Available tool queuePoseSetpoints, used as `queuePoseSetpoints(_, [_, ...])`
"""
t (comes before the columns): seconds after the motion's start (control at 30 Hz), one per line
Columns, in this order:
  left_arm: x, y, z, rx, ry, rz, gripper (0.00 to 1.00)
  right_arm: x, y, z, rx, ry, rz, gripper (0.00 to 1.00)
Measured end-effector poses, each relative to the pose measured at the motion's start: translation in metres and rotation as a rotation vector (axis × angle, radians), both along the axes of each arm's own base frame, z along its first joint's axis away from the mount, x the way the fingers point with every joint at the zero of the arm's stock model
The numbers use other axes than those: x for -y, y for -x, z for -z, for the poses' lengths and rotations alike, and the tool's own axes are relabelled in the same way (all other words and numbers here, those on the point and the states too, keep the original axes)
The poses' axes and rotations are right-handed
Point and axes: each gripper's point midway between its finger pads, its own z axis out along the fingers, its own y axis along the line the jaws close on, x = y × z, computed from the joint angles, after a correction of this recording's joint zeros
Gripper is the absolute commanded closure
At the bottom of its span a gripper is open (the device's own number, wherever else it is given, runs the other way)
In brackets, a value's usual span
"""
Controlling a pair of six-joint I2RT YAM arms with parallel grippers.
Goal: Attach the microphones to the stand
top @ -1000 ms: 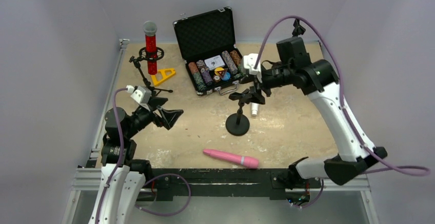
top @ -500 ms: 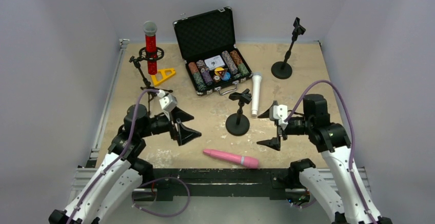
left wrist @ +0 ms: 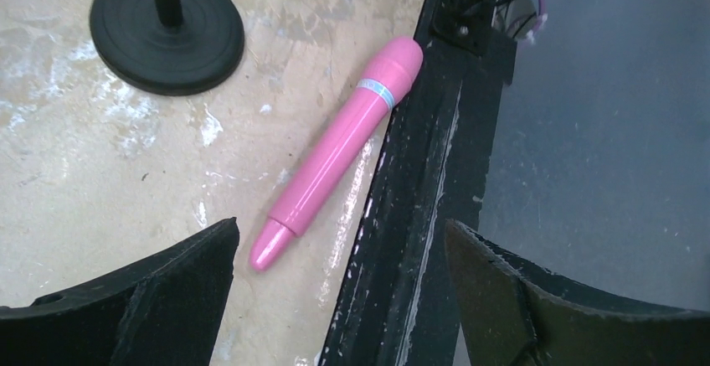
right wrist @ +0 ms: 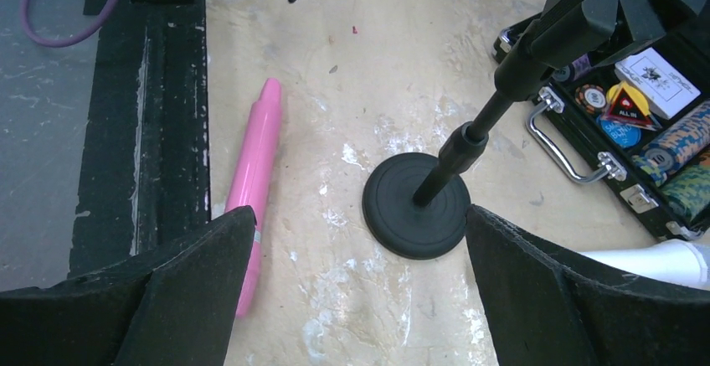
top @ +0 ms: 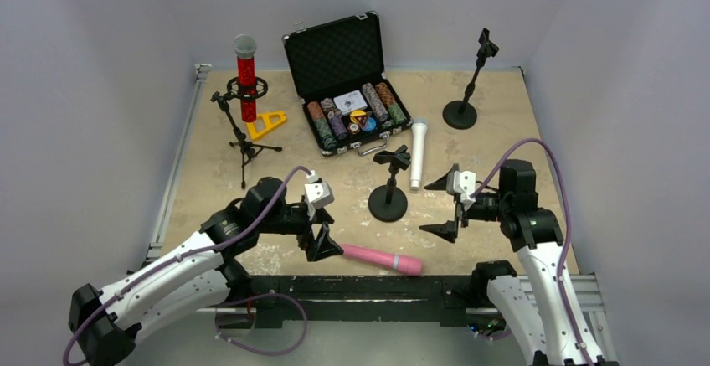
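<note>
I should next grab the pink microphone by its smooth handle (top: 368,255) with my left gripper. Then I can fit the pink microphone into a stand's empty clip (top: 392,158).
The pink microphone (top: 377,259) lies flat at the table's front edge, also in the left wrist view (left wrist: 335,152) and the right wrist view (right wrist: 255,182). My left gripper (top: 325,232) is open just left of its tail end, not touching it (left wrist: 341,240). The white microphone (top: 416,155) lies flat beside the middle round-base stand (top: 388,203), whose clip is empty. My right gripper (top: 441,208) is open and empty, right of that stand (right wrist: 358,224). The red microphone (top: 246,81) stands upright in the ring of a tripod stand (top: 243,136).
An open black case of poker chips (top: 343,98) sits at the back centre. A yellow triangle (top: 266,123) lies by the tripod. A second round-base stand (top: 460,113) with an empty clip stands at the back right. The black front rail (left wrist: 419,215) runs beside the pink microphone.
My left arm swung from the left side down to the pink microphone at the front edge. My right arm drew back from the middle stand to the near right, empty.
</note>
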Motion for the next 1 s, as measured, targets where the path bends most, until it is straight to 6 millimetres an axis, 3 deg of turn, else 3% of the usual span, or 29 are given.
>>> queuePoseSetpoints(0.23, [0.012,0.009,0.020,0.041,-0.120,0.061,0.06,0.001,0.002,-0.005,0.033,-0.007,0.002,0.07])
queuePoseSetpoints(0.57, [0.028,0.001,0.040,0.199,-0.188,0.160,0.08,-0.001,0.012,0.002,0.089,-0.029,-0.067,0.07])
queuePoseSetpoints(1.0, [0.072,0.008,0.099,0.241,-0.311,0.357,0.14,0.001,0.010,0.003,0.094,-0.026,-0.058,0.07])
